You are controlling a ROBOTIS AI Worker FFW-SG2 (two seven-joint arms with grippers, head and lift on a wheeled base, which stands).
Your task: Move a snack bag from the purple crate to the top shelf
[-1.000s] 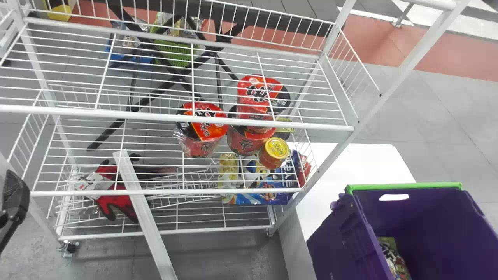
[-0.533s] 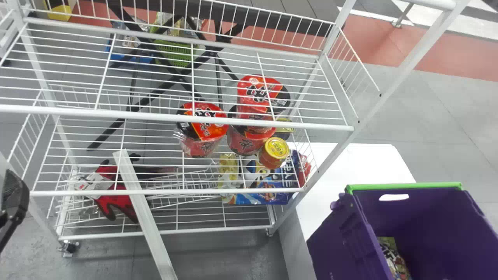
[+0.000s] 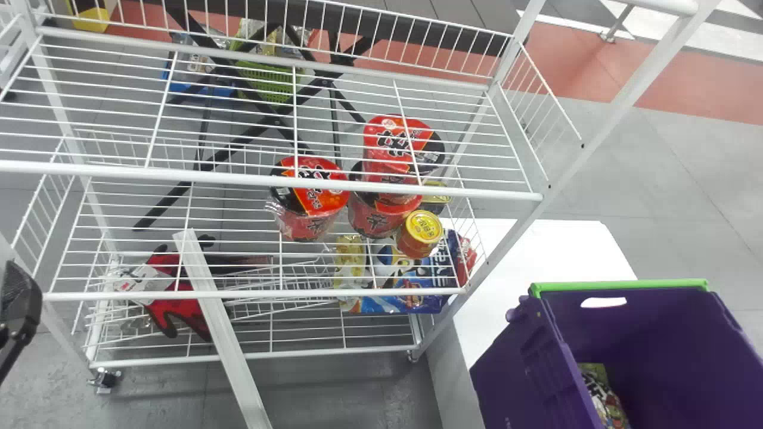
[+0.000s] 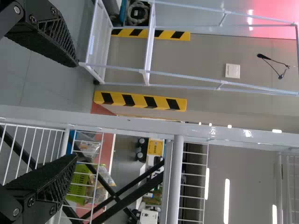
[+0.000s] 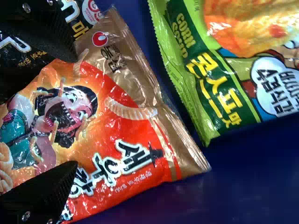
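Observation:
The red and gold snack bag needs to go to the top shelf, so my right gripper should grab it by its body next.
At the left edge of the head view, my left gripper point(image 3: 21, 301) is parked beside the white rack. The left wrist view has the left gripper point(image 4: 77, 111) open, its fingers wide apart. Inside the purple crate point(image 3: 650, 333), part of a green-and-white snack bag point(image 3: 603, 396) can be seen. In the right wrist view my right gripper point(image 5: 74, 111) stands open over a red-and-brown snack bag point(image 5: 133, 154), one finger at either side of its printed face. A green corn snack bag point(image 5: 212, 88) lies beside it. The rack's upper wire shelf point(image 3: 238, 174) is bare.
Red noodle cups point(image 3: 313, 190) and a yellow-lidded can point(image 3: 421, 233) stand under the upper shelf. Red gloves point(image 3: 179, 310) lie lower left. A slanted white bar point(image 3: 223, 333) crosses the rack front. The crate sits on a white table point(image 3: 554, 250).
In the head view my left gripper has shifted very slightly toward the left edge. The crate and the rack's goods have stayed where they were.

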